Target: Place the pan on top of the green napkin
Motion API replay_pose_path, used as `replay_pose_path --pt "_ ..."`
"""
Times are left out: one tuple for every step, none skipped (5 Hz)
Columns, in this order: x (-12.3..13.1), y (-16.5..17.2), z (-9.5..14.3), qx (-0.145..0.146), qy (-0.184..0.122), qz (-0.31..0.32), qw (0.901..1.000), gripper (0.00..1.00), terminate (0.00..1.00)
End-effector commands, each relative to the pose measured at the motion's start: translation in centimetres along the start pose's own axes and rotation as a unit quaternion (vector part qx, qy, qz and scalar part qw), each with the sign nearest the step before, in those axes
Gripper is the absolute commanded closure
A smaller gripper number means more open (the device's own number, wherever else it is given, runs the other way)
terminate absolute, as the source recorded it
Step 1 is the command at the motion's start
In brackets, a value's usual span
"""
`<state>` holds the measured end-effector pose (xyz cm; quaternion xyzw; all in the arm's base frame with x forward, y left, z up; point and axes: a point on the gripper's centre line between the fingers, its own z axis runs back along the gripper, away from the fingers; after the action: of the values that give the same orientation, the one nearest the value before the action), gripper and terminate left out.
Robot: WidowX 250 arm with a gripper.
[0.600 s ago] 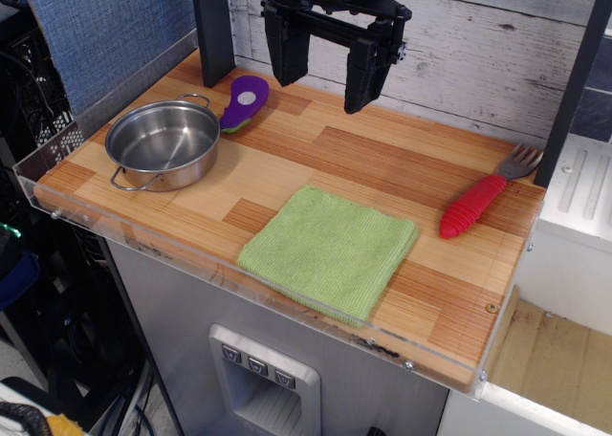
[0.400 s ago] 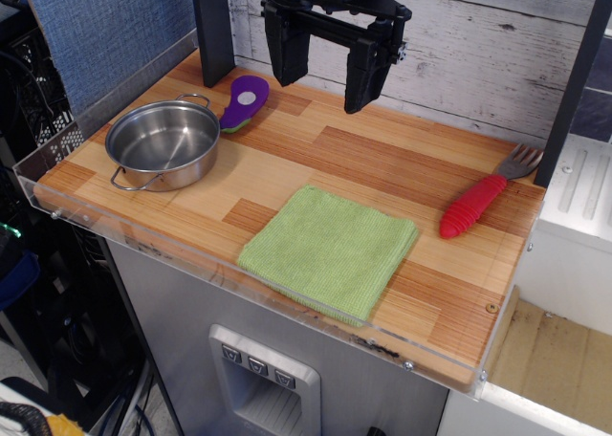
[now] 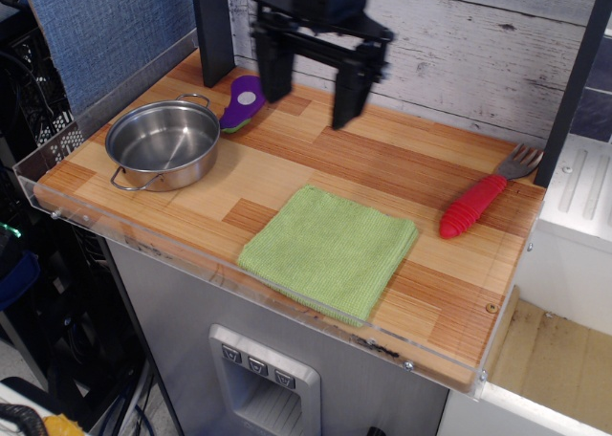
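Observation:
I will place the pan on top of the green napkin point(image 3: 330, 250), so next I will grab the pan with my gripper by its steel rim point(image 3: 218, 135).
The pan point(image 3: 163, 143) is a small shiny steel pan with two wire loop handles. It stands on the wooden table at the left. The green napkin point(image 3: 330, 250) lies flat near the table's front edge, to the right of the pan and apart from it. My gripper point(image 3: 308, 106) hangs above the back of the table, right of the pan and behind the napkin. Its two black fingers point(image 3: 346, 94) are spread wide and hold nothing.
A purple and green utensil point(image 3: 245, 101) lies just behind the pan, close to my left finger. A fork with a red handle point(image 3: 483, 200) lies at the right. A clear acrylic rim point(image 3: 239, 269) runs along the table's front and left edges. A black post point(image 3: 212, 30) stands at the back left.
My gripper has moved left and a little lower, towards the pan. Its fingers stay open. The pan and napkin have not moved.

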<state>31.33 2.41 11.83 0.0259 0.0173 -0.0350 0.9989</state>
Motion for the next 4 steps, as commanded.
replay_pose_path --pt "-0.5 4.9 -0.7 0.049 -0.011 0.029 0.9983 0.00 0.00" --pt "-0.3 6.4 -2.6 0.050 -0.023 0.031 0.9980 0.00 0.00" --pt "0.5 7.7 -4.1 0.038 -0.032 0.038 0.9981 0.00 0.00" --pt "0.7 9.0 -5.2 0.020 -0.039 0.049 0.9978 0.00 0.00"
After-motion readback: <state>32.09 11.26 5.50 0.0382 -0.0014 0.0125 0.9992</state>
